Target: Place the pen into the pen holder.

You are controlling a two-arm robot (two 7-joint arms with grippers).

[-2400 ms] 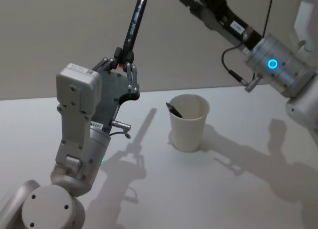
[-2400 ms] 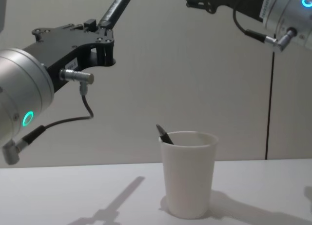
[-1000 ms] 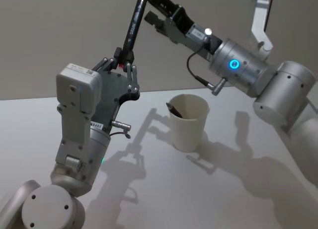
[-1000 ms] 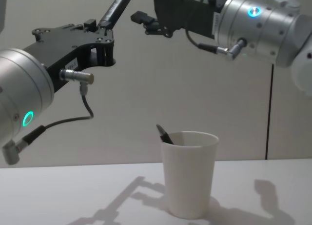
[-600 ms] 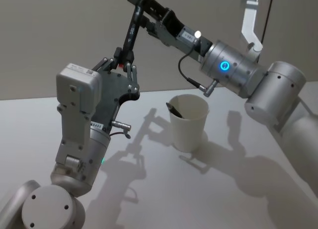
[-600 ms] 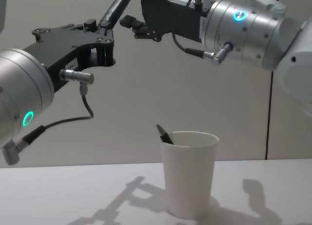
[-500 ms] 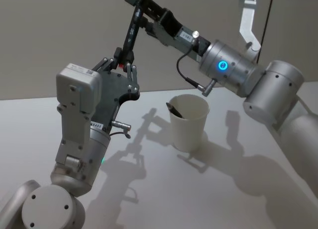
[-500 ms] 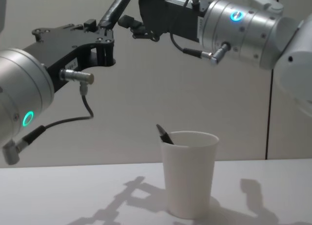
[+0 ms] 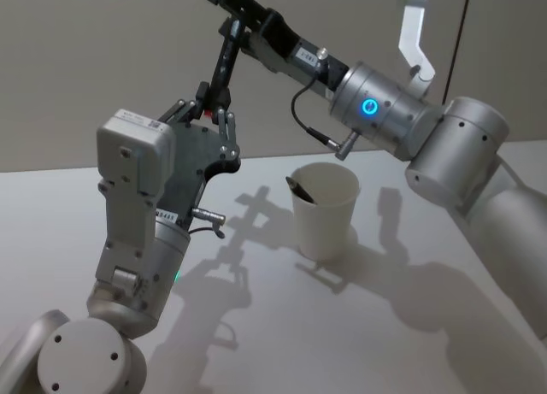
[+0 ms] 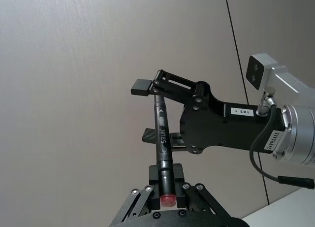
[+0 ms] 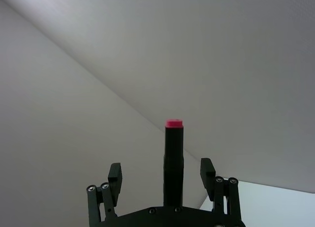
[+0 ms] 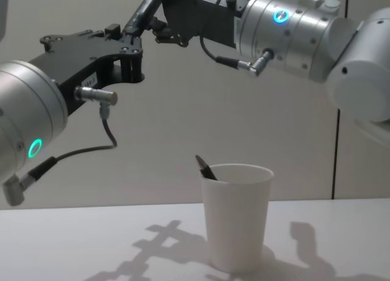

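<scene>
The lower end of the black pen is already covered by my left gripper's fingers. My right gripper should grab the upper part of the black pen [image 9: 229, 52] next.
My left gripper [image 9: 215, 112] is raised left of the cup and shut on the lower end of a black pen [image 9: 229, 52], which slants up and to the right. My right gripper [image 9: 235, 9] reaches in from the right, open, with its fingers on either side of the pen's upper part. In the right wrist view the pen [image 11: 173, 123] stands between the spread fingers [image 11: 114, 174], its red end above their tips. In the left wrist view the right gripper [image 10: 147, 110] sits at the top of the pen [image 10: 163, 138]. The pen holder, a white paper cup [image 9: 325, 208], stands on the table with another dark pen [image 9: 299, 189] in it.
The white table [image 9: 402, 326] spreads around the cup, with arm shadows across it. A plain beige wall [image 12: 183, 122] rises behind. The right arm's silver forearm [image 12: 286, 25] hangs high above the cup [image 12: 236, 217].
The right arm has swung in from the upper right to the left, bringing its open fingers around the pen's upper end. The left arm, pen and cup have stayed still.
</scene>
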